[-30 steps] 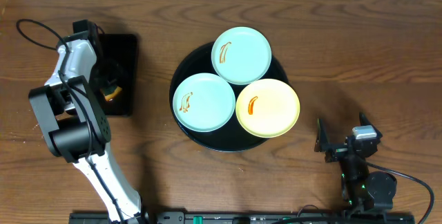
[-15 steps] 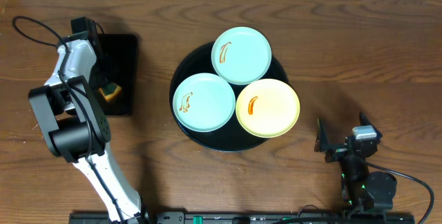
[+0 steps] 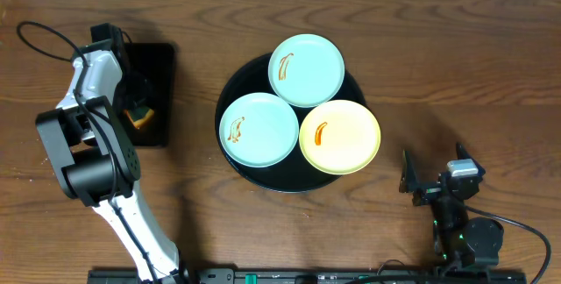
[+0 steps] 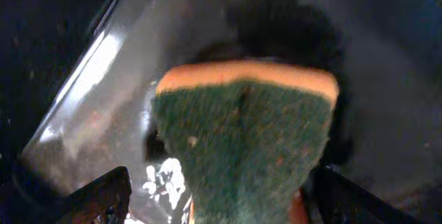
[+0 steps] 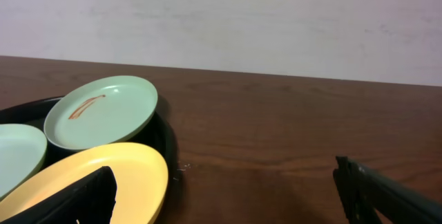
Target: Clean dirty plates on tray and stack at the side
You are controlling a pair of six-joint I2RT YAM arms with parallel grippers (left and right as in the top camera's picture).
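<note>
The sponge's narrow near part is in the gap between my left gripper's fingers, so they would hold the sponge if they closed now. My left gripper needs to close on the sponge.
The round black tray (image 3: 235,87) holds three smeared plates: a mint plate at the back (image 3: 307,69), a mint plate at the front left (image 3: 259,129) and a yellow plate at the front right (image 3: 340,137). My left gripper (image 3: 137,116) is over the small rectangular tray. Its fingers (image 4: 221,200) are spread around a green and orange sponge (image 4: 242,134), with a gap at the left finger. My right gripper (image 3: 431,172) is open and empty above the table, right of the tray. Its view (image 5: 228,189) shows the yellow plate (image 5: 103,175) and the back mint plate (image 5: 103,110).
The small rectangular black tray (image 3: 158,65) lies at the far left under the left arm. Bare wooden table (image 3: 456,74) lies right of the round tray. A cable (image 3: 39,34) loops at the left edge.
The left arm has shifted very slightly at the small tray. The plates and the right arm have not moved.
</note>
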